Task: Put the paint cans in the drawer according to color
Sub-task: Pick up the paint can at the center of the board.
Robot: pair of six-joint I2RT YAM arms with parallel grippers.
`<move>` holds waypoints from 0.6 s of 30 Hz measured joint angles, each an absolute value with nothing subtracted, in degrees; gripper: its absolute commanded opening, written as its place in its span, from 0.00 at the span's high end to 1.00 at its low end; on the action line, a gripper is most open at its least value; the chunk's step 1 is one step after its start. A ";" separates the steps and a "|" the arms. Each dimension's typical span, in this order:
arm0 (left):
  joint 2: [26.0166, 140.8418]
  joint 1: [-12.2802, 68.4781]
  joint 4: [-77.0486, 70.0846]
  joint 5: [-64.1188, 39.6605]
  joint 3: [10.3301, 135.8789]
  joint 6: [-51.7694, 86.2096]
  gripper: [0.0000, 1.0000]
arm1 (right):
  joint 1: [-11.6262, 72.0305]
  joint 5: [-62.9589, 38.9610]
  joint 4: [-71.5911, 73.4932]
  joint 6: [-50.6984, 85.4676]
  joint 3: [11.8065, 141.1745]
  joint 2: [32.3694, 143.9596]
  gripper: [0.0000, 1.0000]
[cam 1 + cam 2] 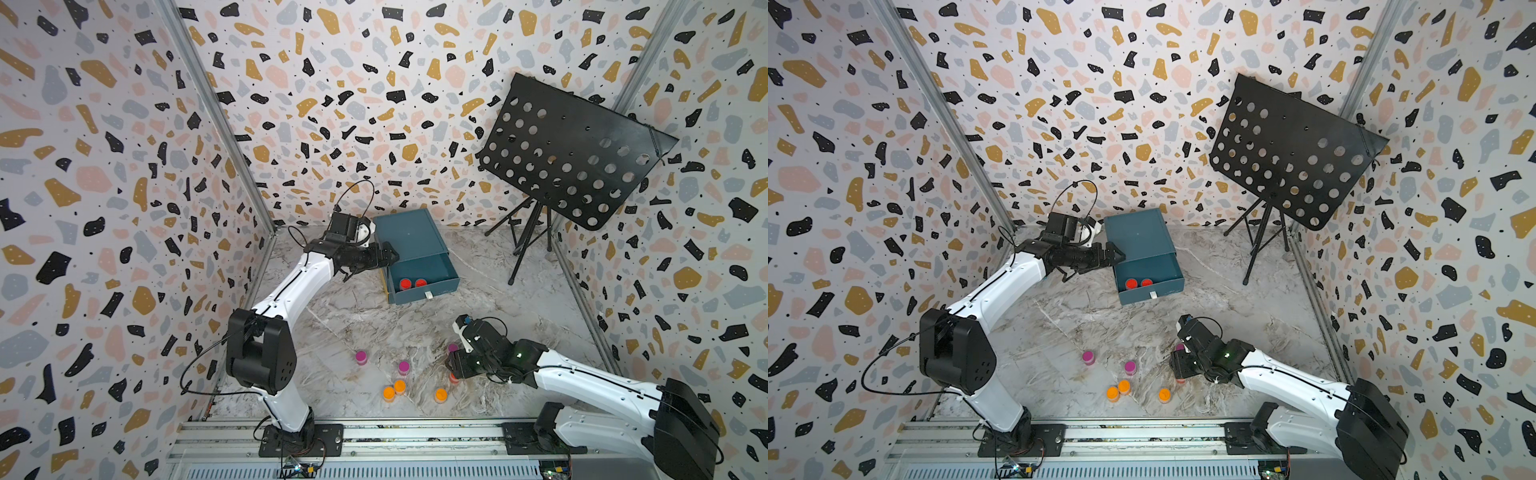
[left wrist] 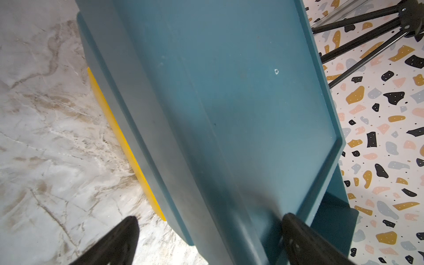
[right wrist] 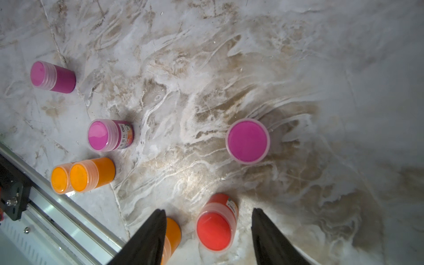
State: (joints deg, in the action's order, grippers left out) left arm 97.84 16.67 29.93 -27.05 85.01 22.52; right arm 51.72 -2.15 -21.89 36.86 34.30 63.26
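The red paint can is upright. My right gripper will take it by opposite sides of its lid, so the can's base stays free to stand in the drawer.
The teal drawer box stands at the back, with one drawer pulled out. Two red paint cans sit inside it. My left gripper is open and straddles the box's left side edge: one finger over the marble, one over the box top. Near the front, my right gripper is open around an upright red can, with a gap on both sides. Three magenta cans and three orange cans stand on the table.
A black perforated music stand on a tripod fills the back right. The metal rail carrying both arm bases runs along the front edge, close to the orange cans. Patterned walls close in the left, back and right.
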 measured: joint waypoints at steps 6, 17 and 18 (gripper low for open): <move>97.84 16.67 29.95 -27.05 85.01 22.52 0.00 | 52.75 -1.87 -21.87 38.52 33.98 63.33 0.36; 97.84 16.67 29.98 -27.03 85.01 22.52 0.00 | 53.74 -1.89 -21.82 40.12 33.17 65.82 0.37; 97.84 16.67 29.95 -27.03 85.01 22.52 0.00 | 53.78 -1.89 -21.82 40.18 33.12 66.00 0.38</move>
